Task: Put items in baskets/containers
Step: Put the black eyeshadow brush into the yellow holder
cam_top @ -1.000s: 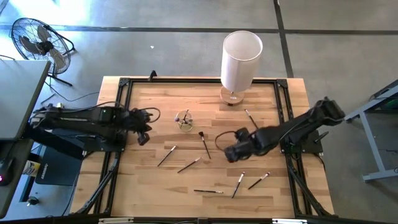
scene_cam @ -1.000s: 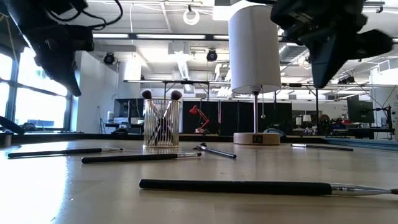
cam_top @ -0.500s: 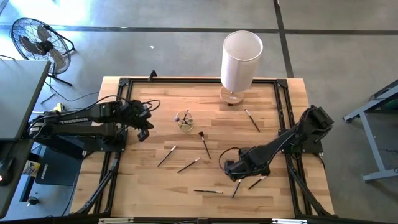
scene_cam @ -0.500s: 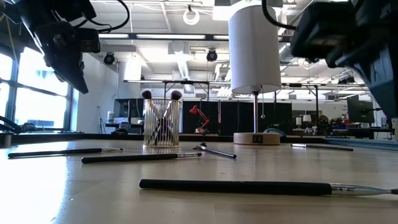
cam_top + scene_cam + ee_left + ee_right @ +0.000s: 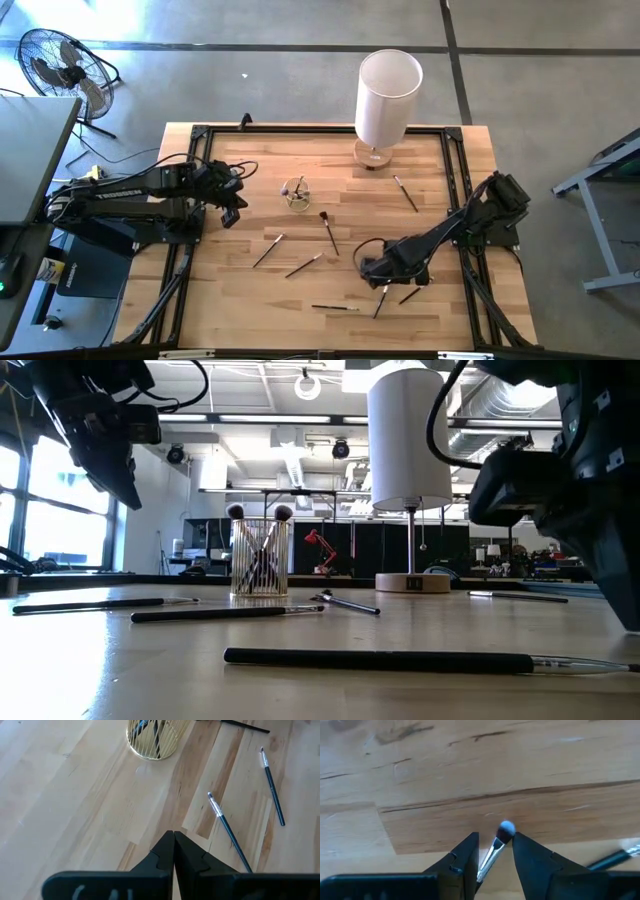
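The right gripper grabs the brush by its ferrule (image 5: pixel 386 290) next, so the brush's handle stays free to slide into the small gold wire holder (image 5: pixel 295 192).
Several thin makeup brushes lie flat on the wooden table, among them one (image 5: pixel 268 250) left of centre and one (image 5: pixel 334 307) close to the near edge. A small gold wire cup (image 5: pixel 295 192) stands at mid-table with brushes (image 5: pixel 262 550) upright in it. My right gripper (image 5: pixel 494 837) points down, open, over a pale-tipped brush (image 5: pixel 499 842), one finger on each side of its ferrule just behind the bristle tip; I see no touch. In the high view that gripper (image 5: pixel 378 272) is right of centre, toward the near edge. My left gripper (image 5: pixel 173 835) hangs shut, left of the cup.
A tall white cylinder lamp (image 5: pixel 388 95) on a wooden base stands at the far edge. A black frame (image 5: pixel 200 135) runs along the table's sides. Another brush (image 5: pixel 412 294) lies just right of the right gripper, one (image 5: pixel 405 193) near the lamp.
My right gripper has come down toward the table and moved toward the near edge, turning at the wrist, and now stands low over the pale-tipped brush. No brush has moved.
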### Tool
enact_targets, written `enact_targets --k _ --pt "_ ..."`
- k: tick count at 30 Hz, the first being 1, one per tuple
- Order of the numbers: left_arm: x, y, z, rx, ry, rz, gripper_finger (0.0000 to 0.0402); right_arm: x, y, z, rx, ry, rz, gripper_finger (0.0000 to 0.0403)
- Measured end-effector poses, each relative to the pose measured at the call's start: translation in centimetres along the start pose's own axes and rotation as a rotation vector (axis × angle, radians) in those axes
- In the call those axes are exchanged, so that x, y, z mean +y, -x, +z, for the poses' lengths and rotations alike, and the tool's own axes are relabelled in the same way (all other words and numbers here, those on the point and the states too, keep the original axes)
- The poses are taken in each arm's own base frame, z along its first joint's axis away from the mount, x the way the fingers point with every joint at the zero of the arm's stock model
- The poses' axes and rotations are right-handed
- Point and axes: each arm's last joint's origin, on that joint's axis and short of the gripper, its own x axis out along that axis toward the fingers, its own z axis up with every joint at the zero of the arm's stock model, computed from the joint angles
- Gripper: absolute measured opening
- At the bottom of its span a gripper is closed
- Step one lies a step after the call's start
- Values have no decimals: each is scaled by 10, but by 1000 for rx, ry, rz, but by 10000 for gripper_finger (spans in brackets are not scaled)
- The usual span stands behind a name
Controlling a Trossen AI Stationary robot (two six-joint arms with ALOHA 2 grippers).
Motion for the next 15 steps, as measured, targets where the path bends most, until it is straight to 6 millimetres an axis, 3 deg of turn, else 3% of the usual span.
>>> enact_targets --k 8,15 --pt "0 0 0 0 0 0 0 -3 -3 4 -15 -2 -6 106" --pt "0 0 0 1 0 1 0 -2 -3 8 -68 43 13 54"
